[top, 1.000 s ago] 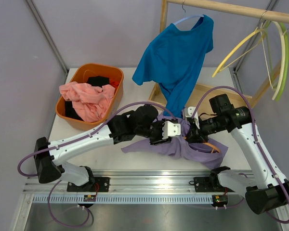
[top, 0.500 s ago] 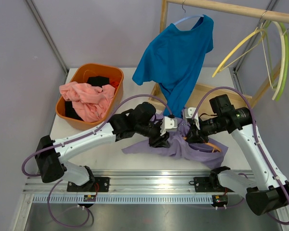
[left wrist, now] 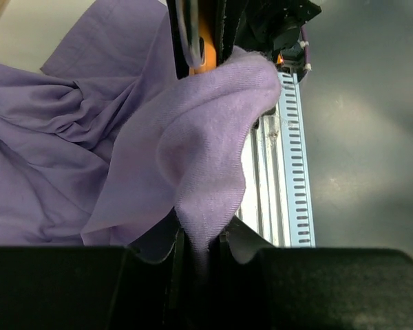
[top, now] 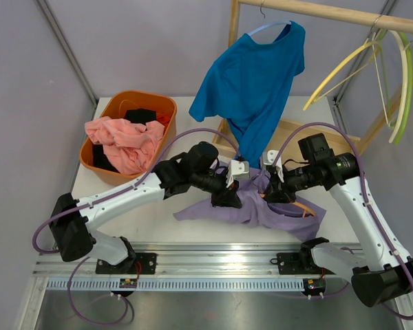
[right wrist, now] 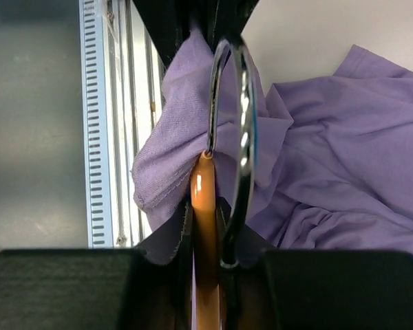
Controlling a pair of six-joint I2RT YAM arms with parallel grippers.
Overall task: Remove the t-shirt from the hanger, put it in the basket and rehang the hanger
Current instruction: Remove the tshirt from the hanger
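I would bring up the purple cloth point(left wrist: 193, 158) if I lifted my left gripper now, because its fingers are shut on a fold beside the orange hanger.
A purple t-shirt point(top: 213, 210) lies crumpled on the table between the arms, still on an orange hanger point(top: 304, 206). My left gripper point(top: 244, 192) is shut on a fold of the purple cloth point(left wrist: 193, 158), which rises out of its jaws point(left wrist: 199, 244). My right gripper point(top: 266, 192) faces it, shut on the orange hanger's neck point(right wrist: 203, 199). The metal hook point(right wrist: 242, 110) loops just above the right gripper point(right wrist: 205, 234). Purple fabric point(right wrist: 330, 158) is bunched around the hanger's neck. The two grippers are almost touching.
An orange basket point(top: 162, 110) with pink clothing point(top: 124, 141) stands at the back left. A blue t-shirt point(top: 255, 89) hangs from the wooden rail point(top: 330, 12) just behind the grippers, beside empty yellow-green hangers point(top: 399, 82). A wooden frame point(top: 289, 134) lies beneath them.
My left gripper has stayed close to the right gripper and has closed on a fold of the purple t-shirt. The right gripper has held still.
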